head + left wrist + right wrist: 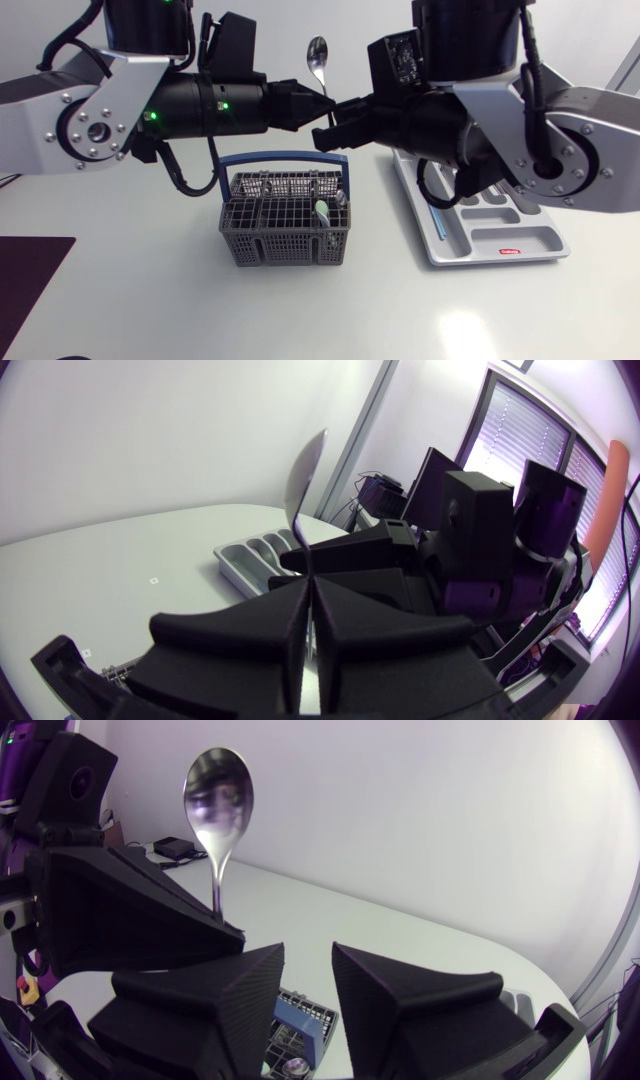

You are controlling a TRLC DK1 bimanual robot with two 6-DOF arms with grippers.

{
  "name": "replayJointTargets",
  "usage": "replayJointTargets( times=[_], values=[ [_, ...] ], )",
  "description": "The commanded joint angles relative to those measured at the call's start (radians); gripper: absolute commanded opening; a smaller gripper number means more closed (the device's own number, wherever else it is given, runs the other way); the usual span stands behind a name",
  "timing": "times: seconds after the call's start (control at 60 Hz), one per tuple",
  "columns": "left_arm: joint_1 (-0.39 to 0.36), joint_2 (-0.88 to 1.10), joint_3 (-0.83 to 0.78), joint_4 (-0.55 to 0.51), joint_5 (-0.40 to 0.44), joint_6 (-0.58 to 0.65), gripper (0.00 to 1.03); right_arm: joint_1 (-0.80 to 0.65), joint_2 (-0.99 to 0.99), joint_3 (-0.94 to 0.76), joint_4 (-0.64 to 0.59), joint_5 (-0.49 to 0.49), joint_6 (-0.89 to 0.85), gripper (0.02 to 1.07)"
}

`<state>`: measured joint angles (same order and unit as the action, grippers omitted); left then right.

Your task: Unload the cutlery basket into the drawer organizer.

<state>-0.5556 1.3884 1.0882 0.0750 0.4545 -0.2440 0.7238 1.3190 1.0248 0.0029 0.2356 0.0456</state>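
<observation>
The spoon's bowl (318, 52) is round and sloping, so my right gripper should next grab the spoon by its slim straight handle (326, 90).
My left gripper (318, 98) is shut on the handle of a silver spoon (317, 55), held upright high above the grey cutlery basket (285, 230). The left wrist view shows the spoon's bowl (305, 475) rising from my pressed-together fingers (290, 635). My right gripper (328, 125) faces the left one just below the spoon. Its fingers (400, 1000) stand apart with nothing between them, and the spoon (218, 800) sits beside them in the left gripper (150, 910). The basket has a blue handle and holds a green-handled piece (321, 210). The grey drawer organizer (500, 225) lies to the right.
A dark mat (30, 265) lies at the table's near left corner. The basket stands mid-table under both grippers, and my right arm hangs over the organizer's back part. In the left wrist view the organizer (255, 555) shows beyond the grippers.
</observation>
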Motion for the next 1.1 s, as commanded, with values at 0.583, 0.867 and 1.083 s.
replayJointTargets(
  times=[0.583, 0.867, 1.083],
  values=[
    [0.082, 0.086, 0.079, -0.021, 0.006, -0.063, 0.04, -0.104, -0.069, 0.023, -0.133, -0.263, 0.083, 0.58],
    [0.077, 0.11, 0.105, -0.029, 0.016, -0.077, 0.04, -0.055, -0.041, 0.04, -0.13, -0.254, 0.066, 0.6],
    [0.065, 0.11, 0.119, -0.041, 0.018, -0.083, 0.04, -0.055, 0.009, 0.064, -0.109, -0.254, 0.059, 0.6]
  ],
)
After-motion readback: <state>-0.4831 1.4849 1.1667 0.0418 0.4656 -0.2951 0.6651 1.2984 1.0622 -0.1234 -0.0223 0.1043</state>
